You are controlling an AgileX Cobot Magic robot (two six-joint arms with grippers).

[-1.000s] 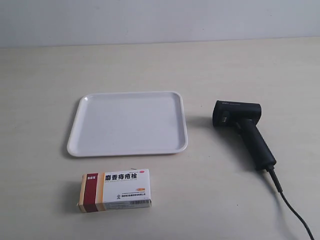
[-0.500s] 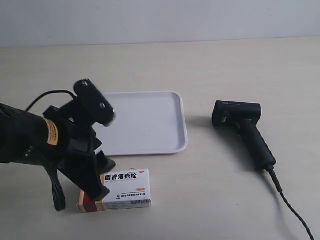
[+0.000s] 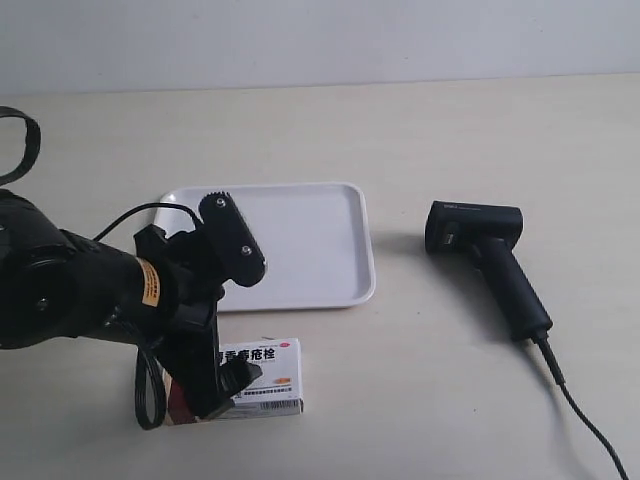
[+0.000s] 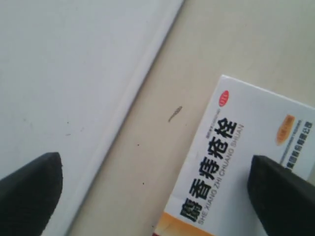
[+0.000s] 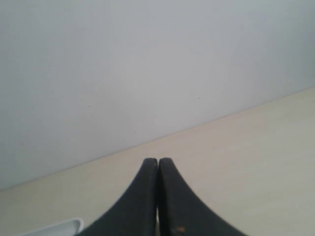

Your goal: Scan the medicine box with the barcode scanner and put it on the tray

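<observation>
Next, my left gripper picks up the medicine box [image 3: 268, 377] by its long edges, to scan the box and place it on the tray [image 3: 300, 240].
The medicine box [image 3: 268, 377], white with black Chinese lettering, lies flat on the table just in front of the tray [image 3: 300, 240]. My left gripper [image 3: 222, 388] hangs over the box's left half, hiding its red end band. In the left wrist view the left gripper [image 4: 155, 164] is open. One finger hangs over the tray [image 4: 64, 73], the other over the medicine box [image 4: 231, 162], and I cannot tell whether either touches. The black barcode scanner [image 3: 490, 255] lies on the table right of the tray, untouched. My right gripper [image 5: 158, 161] is shut and empty above bare table.
The scanner's black cable [image 3: 590, 420] runs off the front right of the exterior view. A loop of the left arm's own cable [image 3: 150, 385] hangs beside the box. A grey wall [image 3: 320, 40] stands behind the table. A tray corner [image 5: 64, 227] shows in the right wrist view.
A second ago no arm was in the exterior view. My left arm came in from the left and has since dropped lower and moved right, over the box's left part.
</observation>
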